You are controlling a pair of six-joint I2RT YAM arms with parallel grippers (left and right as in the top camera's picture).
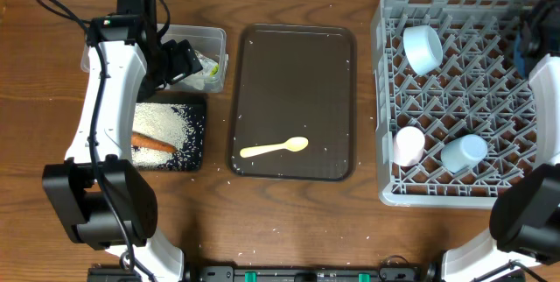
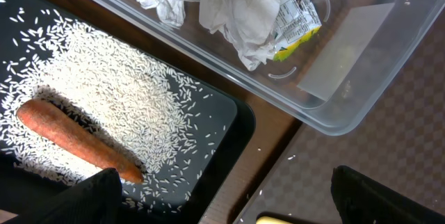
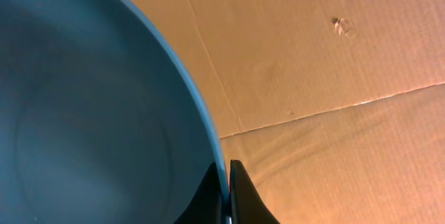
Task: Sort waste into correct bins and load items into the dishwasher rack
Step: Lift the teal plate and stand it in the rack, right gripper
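Note:
The dark-blue plate is at the grey rack's edge and would fall loose if I opened now, so my right gripper should move the plate about 6 cm outward and about 5 cm down first, then let go.
My left gripper point(image 2: 222, 200) hangs open over the gap between the black tray point(image 2: 233, 123) and the brown serving tray, nothing between its fingers point(image 2: 90, 196). The black tray holds an orange carrot point(image 2: 76, 140) and white rice point(image 2: 118, 92). Crumpled tissues point(image 2: 222, 8) and a yellow-green wrapper point(image 2: 295, 22) lie in the clear tub point(image 2: 348, 78). My right gripper point(image 3: 228, 182) is shut on the rim of the dark-blue plate point(image 3: 83, 113), at the rack's far right edge point(image 1: 529, 41). The grey rack point(image 1: 385, 98) holds the light-blue bowl point(image 1: 423, 47), a pinkish-white cup point(image 1: 408, 144) and a light-blue cup point(image 1: 464, 152).
The pale yellow spoon point(image 1: 276, 148) lies on the dark brown serving tray point(image 1: 293, 72) between the bins and the rack. A few rice grains are scattered on that tray. Brown cardboard point(image 3: 334, 78) shows beyond the plate in the right wrist view.

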